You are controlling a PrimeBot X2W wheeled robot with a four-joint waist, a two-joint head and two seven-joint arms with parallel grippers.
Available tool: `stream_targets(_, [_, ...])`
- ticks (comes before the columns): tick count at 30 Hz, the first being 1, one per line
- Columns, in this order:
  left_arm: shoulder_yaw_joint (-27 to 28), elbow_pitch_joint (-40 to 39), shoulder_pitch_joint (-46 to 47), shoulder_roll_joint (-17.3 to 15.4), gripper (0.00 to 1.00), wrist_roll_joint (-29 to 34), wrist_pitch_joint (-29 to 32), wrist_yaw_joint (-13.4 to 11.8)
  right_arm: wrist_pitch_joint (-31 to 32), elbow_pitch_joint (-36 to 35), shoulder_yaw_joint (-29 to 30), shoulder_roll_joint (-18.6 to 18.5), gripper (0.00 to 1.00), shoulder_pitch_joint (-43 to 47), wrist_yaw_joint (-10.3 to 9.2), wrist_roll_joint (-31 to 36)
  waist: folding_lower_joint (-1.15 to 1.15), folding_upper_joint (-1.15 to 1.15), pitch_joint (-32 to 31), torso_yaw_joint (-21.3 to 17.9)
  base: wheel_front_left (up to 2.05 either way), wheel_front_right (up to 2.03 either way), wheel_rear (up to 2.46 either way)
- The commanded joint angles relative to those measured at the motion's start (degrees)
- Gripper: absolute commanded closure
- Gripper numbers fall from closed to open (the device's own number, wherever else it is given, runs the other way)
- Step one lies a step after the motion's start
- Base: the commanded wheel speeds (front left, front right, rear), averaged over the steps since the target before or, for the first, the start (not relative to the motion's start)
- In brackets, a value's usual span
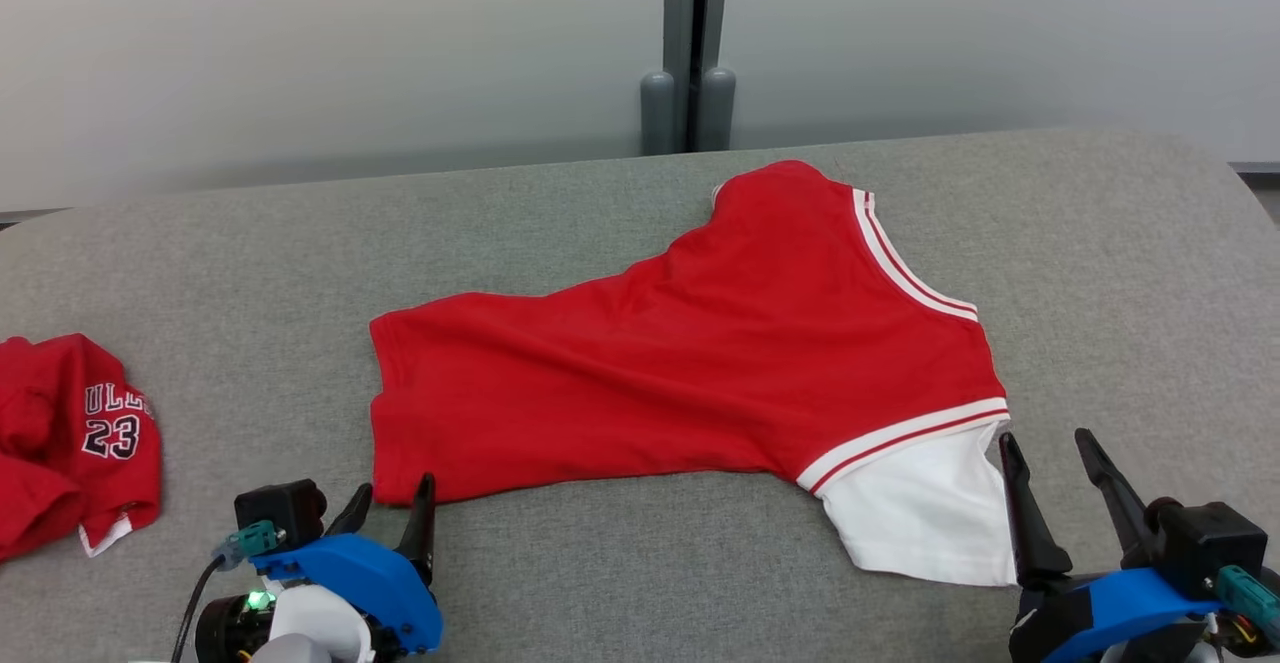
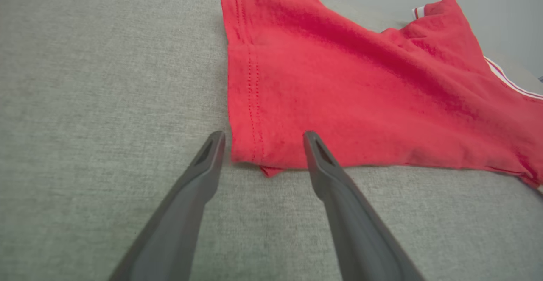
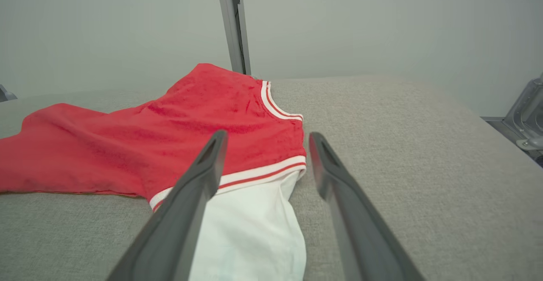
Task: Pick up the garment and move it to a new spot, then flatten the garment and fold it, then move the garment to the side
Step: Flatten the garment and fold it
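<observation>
The garment's red body is still folded over on itself on the tabletop, so the left gripper will grab the hem corner [image 1: 390, 489] [image 2: 250, 156] that sticks out next.
A red garment [image 1: 690, 373] with white-striped trim and a white sleeve [image 1: 925, 513] lies folded over on itself on the grey padded table [image 1: 620, 203]. My left gripper [image 1: 392, 505] stands open at its near left hem corner, which shows between the fingers in the left wrist view as red garment [image 2: 339, 82] ahead of the left gripper [image 2: 263, 139]. My right gripper [image 1: 1047, 451] is open beside the sleeve's right edge. In the right wrist view the right gripper [image 3: 266, 139] straddles the sleeve [image 3: 250, 226] and striped cuff of the garment [image 3: 169, 141]. Neither holds anything.
A second red jersey [image 1: 70, 433] printed with the number 23 lies bunched at the table's left edge. A grey post [image 1: 690, 43] stands behind the table against a pale wall. Bare grey surface stretches to the right of the garment.
</observation>
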State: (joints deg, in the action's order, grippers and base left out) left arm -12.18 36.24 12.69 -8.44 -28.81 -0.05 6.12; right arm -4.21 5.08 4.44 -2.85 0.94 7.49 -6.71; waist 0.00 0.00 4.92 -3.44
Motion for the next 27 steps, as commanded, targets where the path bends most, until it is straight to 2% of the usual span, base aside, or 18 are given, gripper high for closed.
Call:
stream_targets(1, [0.2,0.4,1.2,-0.1,0.00,-0.4,0.1,0.3,-0.4,0.1,0.0,-0.1,0.00,-0.7,0.01,-0.5,0.00,0.00,0.7,-0.7,0.00,0.00,0.00])
stream_targets(18, [-4.0,4.3,4.6,-0.5,0.00,-1.8,-2.5,1.3,-0.8,0.7,-0.2,-0.1,0.00,-0.9,0.01,-0.3,0.00,0.00,0.9,-1.3,0.00,0.00,0.00])
stream_targets(19, [-4.5,4.5,4.7,-0.6,0.02,-1.7,-2.6,1.3,-0.7,0.7,-0.3,-0.1,0.00,-1.0,0.01,-0.3,0.00,0.00,1.0,-1.3,0.00,0.00,0.00])
stream_targets(20, [-4.8,4.8,4.9,-0.7,0.12,-1.8,-2.6,1.3,-0.7,0.6,-0.3,-0.1,0.00,-1.0,0.01,-0.3,0.00,0.00,1.1,-1.3,0.00,0.00,0.00])
stream_targets(21, [-5.1,5.1,5.1,-0.9,0.16,-1.6,-2.5,1.4,-0.7,0.5,-0.4,-0.1,0.00,-1.0,0.01,-0.3,0.00,0.00,1.2,-1.4,0.00,0.00,0.00])
stream_targets(22, [-5.3,5.5,5.4,-1.1,0.27,-1.6,-2.6,1.4,-0.6,0.5,-0.5,-0.1,0.00,-1.1,0.01,-0.3,0.00,0.00,1.3,-1.5,0.00,0.00,0.00])
stream_targets(23, [-5.5,5.8,5.7,-1.2,0.47,-1.6,-2.7,1.4,-0.5,0.4,-0.5,-0.1,0.00,-1.2,0.01,-0.3,0.00,0.00,1.4,-1.7,0.00,0.00,0.00])
stream_targets(24, [-5.6,6.0,6.0,-1.4,0.52,-1.6,-2.8,1.4,-0.5,0.3,-0.5,-0.1,0.00,-1.3,0.01,-0.3,0.00,0.00,1.5,-1.8,0.00,0.00,0.00])
stream_targets(25, [-5.8,6.4,6.3,-1.5,0.82,-1.6,-2.9,1.4,-0.4,0.1,-0.4,-0.1,0.00,-1.3,0.01,-0.3,0.00,0.00,1.7,-1.9,0.00,0.00,0.00])
stream_targets(27, [-6.2,7.1,6.9,-1.9,1.00,-1.5,-2.9,1.4,-0.4,0.1,-0.3,-0.1,0.00,-1.5,0.02,-0.3,0.00,0.00,2.0,-2.1,0.00,0.00,0.00])
